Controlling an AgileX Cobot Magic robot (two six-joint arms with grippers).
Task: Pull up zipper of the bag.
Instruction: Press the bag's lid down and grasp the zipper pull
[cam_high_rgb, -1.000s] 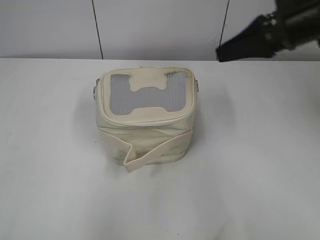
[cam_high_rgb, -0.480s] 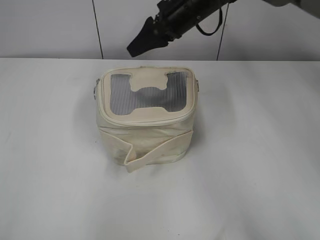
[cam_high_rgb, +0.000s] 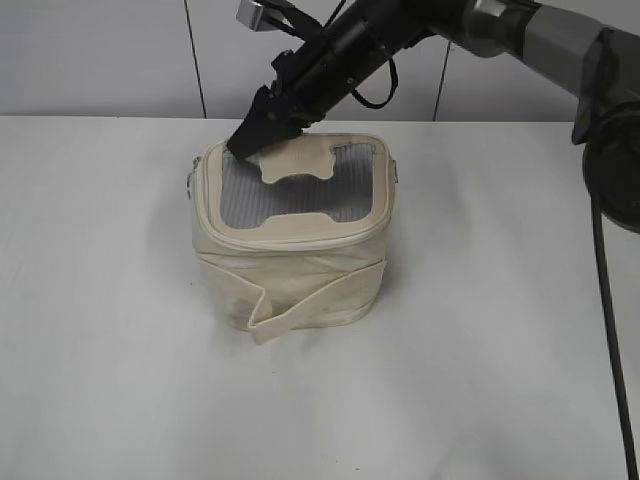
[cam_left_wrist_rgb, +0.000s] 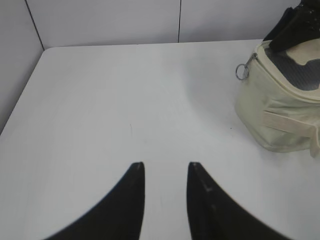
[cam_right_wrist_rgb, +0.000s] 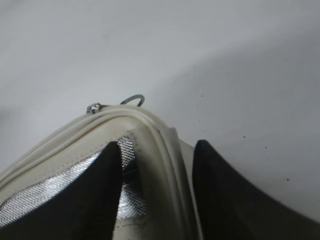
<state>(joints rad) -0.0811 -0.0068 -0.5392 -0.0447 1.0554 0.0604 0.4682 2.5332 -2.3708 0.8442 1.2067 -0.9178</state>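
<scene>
Next, the right gripper grabs the lid by its back rim to steady the bag (cam_high_rgb: 290, 270) for zipping.
The cream-white bag (cam_high_rgb: 290, 270) stands mid-table, with its grey mesh lid and bone-shaped patch facing up. The cream zipper (cam_high_rgb: 300, 235) runs round the lid rim. One silver slider with a ring pull (cam_high_rgb: 189, 180) hangs at the bag's left side, and it also shows in the right wrist view (cam_right_wrist_rgb: 132, 99) and the left wrist view (cam_left_wrist_rgb: 242, 71). My right gripper (cam_high_rgb: 250, 145) reaches across to the lid's far-left corner. It is open, with its fingers (cam_right_wrist_rgb: 159, 145) straddling the lid rim, one on the mesh and one outside. My left gripper (cam_left_wrist_rgb: 165, 165) is open and empty over bare table, left of the bag (cam_left_wrist_rgb: 270, 115).
The white table (cam_high_rgb: 500, 350) spreads all round the bag. A pale panelled wall (cam_high_rgb: 100, 60) stands behind its far edge. The right arm (cam_high_rgb: 420, 30) crosses above the table's back from the upper right.
The right arm has swung from the upper right leftwards and down, until its gripper sits over the lid's far-left corner. The bag has not moved.
</scene>
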